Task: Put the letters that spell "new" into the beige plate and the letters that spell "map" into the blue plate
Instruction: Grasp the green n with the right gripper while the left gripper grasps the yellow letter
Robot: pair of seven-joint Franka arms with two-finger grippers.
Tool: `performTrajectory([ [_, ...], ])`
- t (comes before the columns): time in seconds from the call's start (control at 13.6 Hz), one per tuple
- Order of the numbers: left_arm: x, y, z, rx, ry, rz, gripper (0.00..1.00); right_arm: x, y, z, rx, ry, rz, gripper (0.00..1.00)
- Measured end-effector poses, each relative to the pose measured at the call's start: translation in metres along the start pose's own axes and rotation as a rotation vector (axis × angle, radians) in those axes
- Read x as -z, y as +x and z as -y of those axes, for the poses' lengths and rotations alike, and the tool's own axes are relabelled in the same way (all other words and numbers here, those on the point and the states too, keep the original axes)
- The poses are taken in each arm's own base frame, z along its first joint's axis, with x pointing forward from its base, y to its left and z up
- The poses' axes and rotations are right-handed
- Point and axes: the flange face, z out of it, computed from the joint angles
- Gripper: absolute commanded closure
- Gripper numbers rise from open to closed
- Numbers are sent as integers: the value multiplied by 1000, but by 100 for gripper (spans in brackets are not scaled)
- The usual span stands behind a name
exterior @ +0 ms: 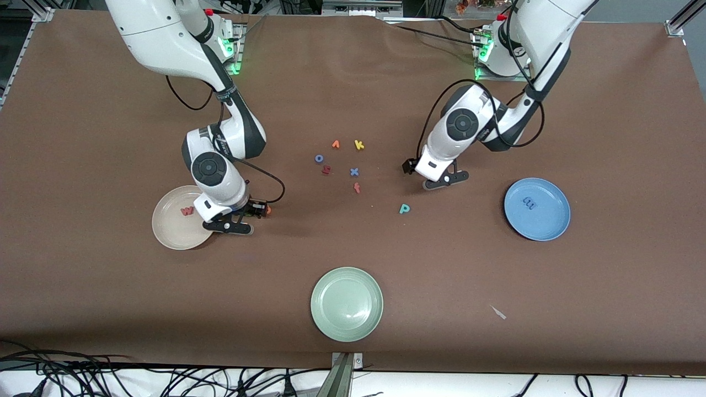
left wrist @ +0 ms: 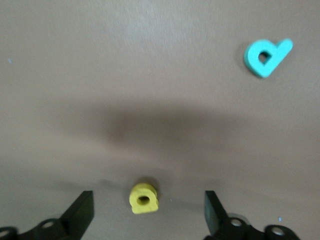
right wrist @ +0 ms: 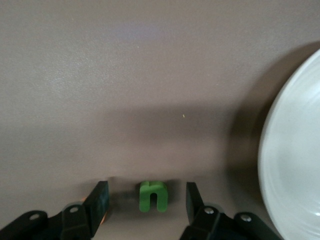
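My left gripper grabs the yellow "a" by the sides around its hole [left wrist: 143,199] next, to help spell "map" in the blue plate.
My right gripper [exterior: 234,222] stands low beside the beige plate [exterior: 171,231], open, with the green "n" [right wrist: 153,196] lying between its fingers untouched. The orange "e" [exterior: 268,209] peeks out next to that gripper. The salmon "w" [exterior: 187,210] lies in the beige plate. My left gripper [exterior: 441,181] hangs open over the yellow "a" [left wrist: 144,198], its fingers wide on either side of it. The teal "p" [exterior: 404,208] lies on the table nearer the front camera than that gripper. The blue "m" [exterior: 529,204] rests in the blue plate [exterior: 543,226].
A pale green plate [exterior: 347,303] sits near the front edge. Mid-table lie an orange "v" [exterior: 335,144], a yellow "k" [exterior: 359,144], a blue "o" [exterior: 319,159], a blue "x" [exterior: 354,172], a red "f" [exterior: 357,188] and one more red letter [exterior: 326,170].
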Motion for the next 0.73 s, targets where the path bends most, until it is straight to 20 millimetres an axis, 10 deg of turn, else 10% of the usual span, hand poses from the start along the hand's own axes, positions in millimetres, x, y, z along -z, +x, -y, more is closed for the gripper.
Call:
performTrajectory([
  [0.73,-23,-14,-2,-27,49,3,46,-6,-3,-1,1,6,-8,72],
])
